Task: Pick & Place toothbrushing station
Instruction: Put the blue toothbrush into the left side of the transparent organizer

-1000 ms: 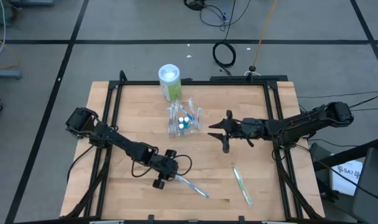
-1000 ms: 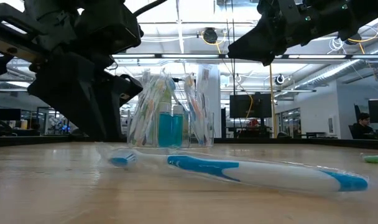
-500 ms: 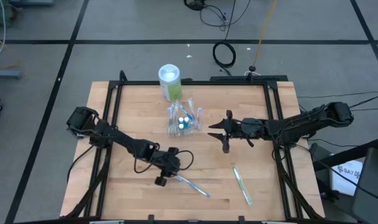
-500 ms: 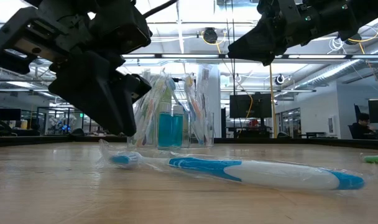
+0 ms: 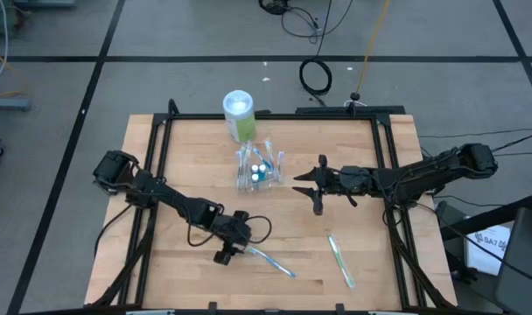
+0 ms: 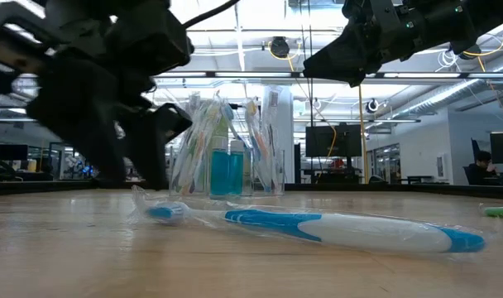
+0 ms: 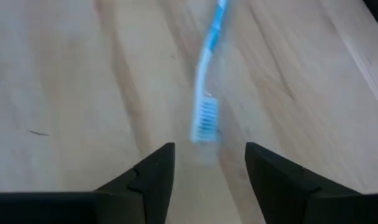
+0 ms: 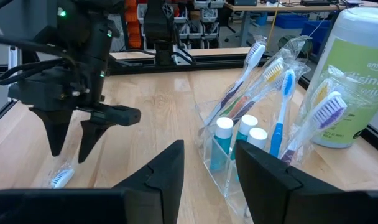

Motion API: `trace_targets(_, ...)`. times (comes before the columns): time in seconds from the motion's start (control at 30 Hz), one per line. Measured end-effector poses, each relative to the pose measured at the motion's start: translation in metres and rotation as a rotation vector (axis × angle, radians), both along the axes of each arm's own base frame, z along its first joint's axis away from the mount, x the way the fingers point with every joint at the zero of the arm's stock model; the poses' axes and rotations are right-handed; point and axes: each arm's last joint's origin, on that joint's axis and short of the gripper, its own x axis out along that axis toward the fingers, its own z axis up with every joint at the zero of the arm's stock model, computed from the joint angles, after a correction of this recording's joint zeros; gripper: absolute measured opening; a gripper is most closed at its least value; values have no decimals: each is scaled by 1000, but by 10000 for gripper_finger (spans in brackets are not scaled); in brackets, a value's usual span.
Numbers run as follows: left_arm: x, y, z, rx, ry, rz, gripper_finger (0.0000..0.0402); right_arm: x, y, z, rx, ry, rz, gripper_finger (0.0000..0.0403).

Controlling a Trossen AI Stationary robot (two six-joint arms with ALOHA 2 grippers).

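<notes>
My left gripper picks up the blue-and-white toothbrush by its bristle head (image 5: 251, 250) next. Then it will bring the toothbrush to my open right gripper, near the clear container (image 5: 260, 168).
A blue-and-white toothbrush (image 5: 270, 262) in a clear wrapper lies flat on the wooden table near its front edge. Its head (image 7: 205, 121) sits just ahead of my left gripper (image 5: 235, 252), which is open and points steeply down, its fingers (image 6: 152, 153) apart behind the head end. My right gripper (image 5: 299, 184) hovers open and level above mid-table, with nothing in it. It is right of the clear container (image 5: 260, 168), which holds upright toothbrushes (image 8: 282, 106) and teal white-capped tubes (image 8: 239, 134). A green toothbrush (image 5: 340, 260) lies at the front right.
A tall green-and-white canister (image 5: 238, 114) stands at the far edge behind the clear container. A black frame (image 5: 275, 115) runs along the table's far and side edges. Bare wood lies between the two loose toothbrushes and at the table's left.
My left gripper has opened over the blue toothbrush's head end; the gap between its fingers is wider than before. The toothbrush lies flat on the table about where it was. My right arm has kept still.
</notes>
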Motion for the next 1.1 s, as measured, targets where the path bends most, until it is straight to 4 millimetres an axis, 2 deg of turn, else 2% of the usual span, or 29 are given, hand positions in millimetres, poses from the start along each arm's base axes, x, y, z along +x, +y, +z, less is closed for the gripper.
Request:
trace_targets(0.2,1,-11,-7,77,-55,-38,191,0,0,0,-3,1,1,134)
trace_targets(0.5,4,-7,-18,96,-32,-22,161,0,0,1,-1,-15,4,134)
trace_targets(0.63,4,-7,-19,106,-30,-35,125,0,0,1,-1,-15,4,134)
trace_targets(0.9,5,-7,-19,112,-38,-31,16,0,0,1,4,-16,3,134)
trace_targets(0.97,5,-7,-18,130,-50,-20,6,0,0,1,19,-19,-1,134)
trace_targets(1.1,4,-7,-13,201,-95,-26,12,0,0,2,24,-21,-1,134)
